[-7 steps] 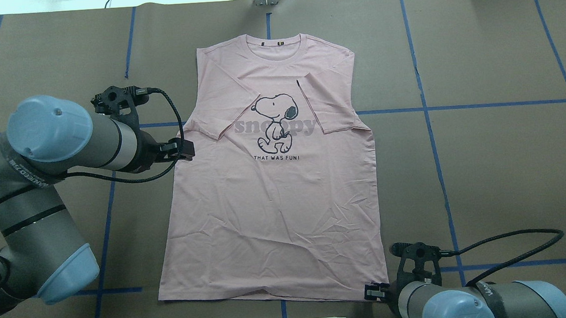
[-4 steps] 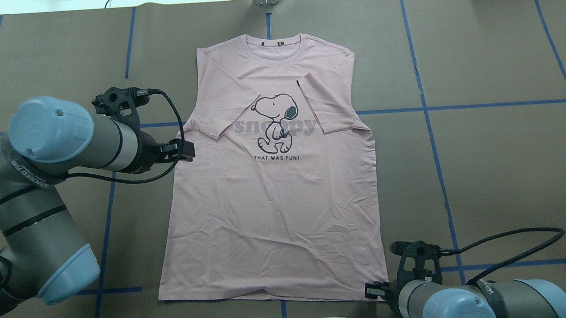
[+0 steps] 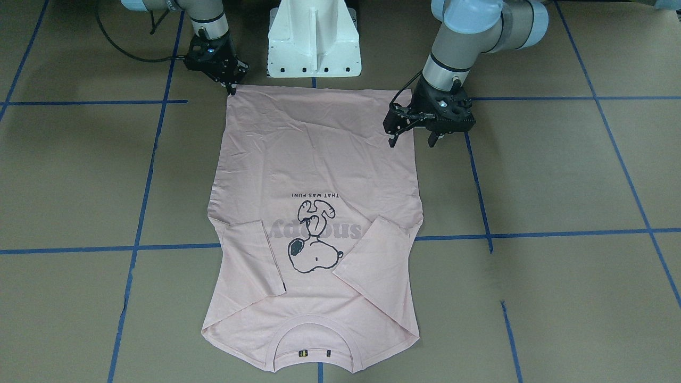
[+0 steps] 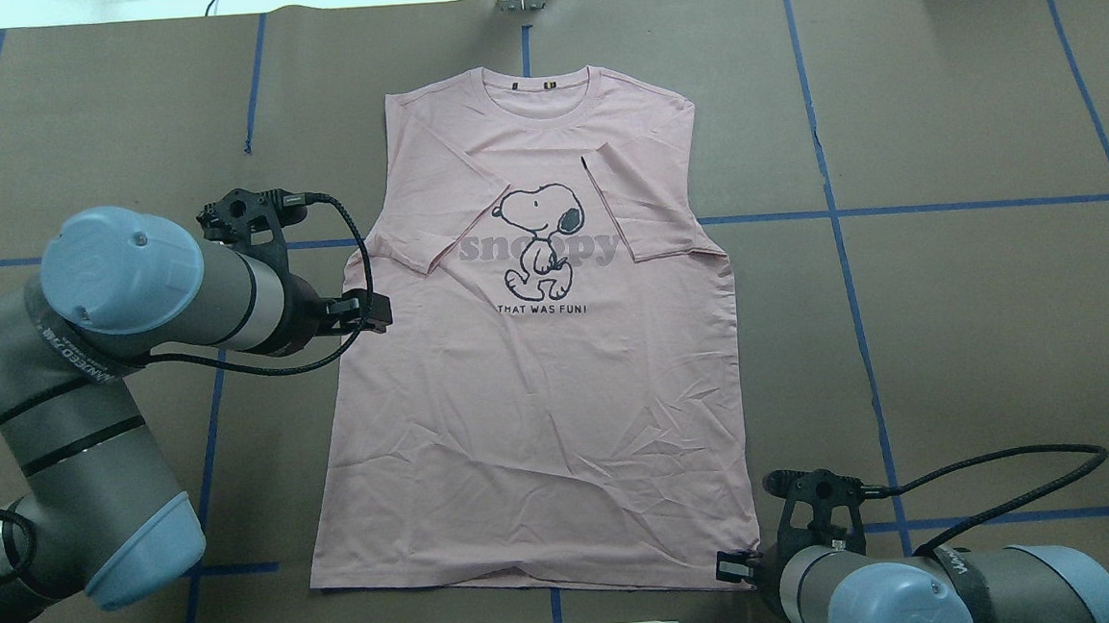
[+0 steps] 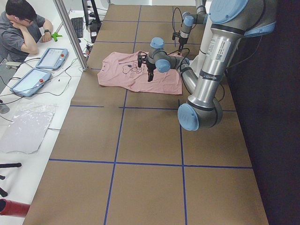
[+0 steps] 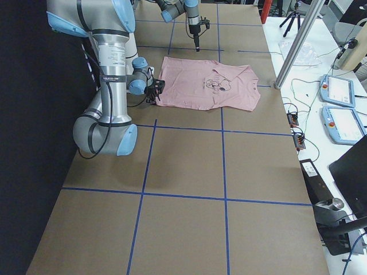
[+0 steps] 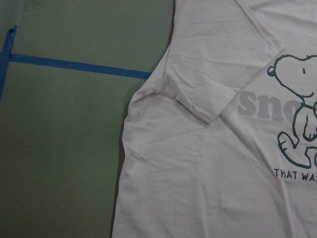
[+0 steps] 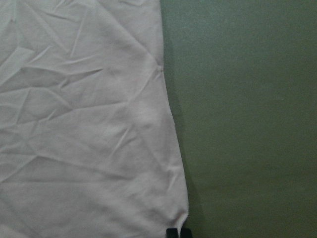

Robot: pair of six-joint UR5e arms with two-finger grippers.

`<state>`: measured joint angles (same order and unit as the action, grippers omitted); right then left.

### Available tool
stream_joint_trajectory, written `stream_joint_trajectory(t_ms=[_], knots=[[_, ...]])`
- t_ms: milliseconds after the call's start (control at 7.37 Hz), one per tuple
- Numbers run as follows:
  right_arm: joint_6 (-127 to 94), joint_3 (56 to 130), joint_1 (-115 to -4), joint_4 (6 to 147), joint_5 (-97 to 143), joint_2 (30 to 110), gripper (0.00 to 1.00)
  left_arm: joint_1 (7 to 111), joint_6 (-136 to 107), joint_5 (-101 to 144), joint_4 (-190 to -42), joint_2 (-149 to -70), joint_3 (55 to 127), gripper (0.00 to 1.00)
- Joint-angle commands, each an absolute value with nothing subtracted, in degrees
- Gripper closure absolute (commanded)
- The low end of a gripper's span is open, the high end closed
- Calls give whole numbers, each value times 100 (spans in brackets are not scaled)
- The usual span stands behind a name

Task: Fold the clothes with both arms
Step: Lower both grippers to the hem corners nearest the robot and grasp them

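My left gripper pinches the shirt by its free hem corner [image 3: 408,93] next, since the shirt lies flat and slack [image 3: 313,153] on the tabletop.
The pale pink T-shirt [image 4: 531,400] lies flat, print up, both sleeves folded inward, collar at the far side. My left gripper [image 4: 376,313] is open and hovers over the shirt's left side edge below the folded sleeve; in the front-facing view [image 3: 411,139] its fingers stand apart above the cloth. The left wrist view shows the sleeve fold and the edge of the shirt [image 7: 198,173], with no fingers in view. My right gripper [image 4: 729,568] is shut on the near right hem corner. Its tips [image 8: 178,233] pinch that corner in the right wrist view, and it comes to a point there in the front-facing view [image 3: 232,89].
The white pedestal base [image 3: 314,37] stands just behind the hem. Blue tape lines [image 4: 838,227] cross the brown table cover. A metal post [image 5: 70,33], tablets [image 5: 49,57] and a seated operator [image 5: 21,28] are beyond the table's far edge.
My left gripper has moved a little toward the robot along the shirt's left edge. The right gripper has stayed at the hem corner. The shirt has not moved.
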<state>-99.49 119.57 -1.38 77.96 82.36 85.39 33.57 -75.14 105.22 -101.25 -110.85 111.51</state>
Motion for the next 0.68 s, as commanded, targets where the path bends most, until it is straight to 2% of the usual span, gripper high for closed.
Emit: stream_joint_trajectory(t_ms=[0,271,543], knots=[[-9949,12110,-167,7796,8209,8543,100,2966,-8169,10102,-10195,-10708,11301,0],[-9949,12234,-254,7796,8287,8552,100,1519,-9644,8997,-11027,-9813,11460,0],[-9949,12260,-264,7796,8288,8552,100,873,-10307,8737,-10995,-9678,11478,0]])
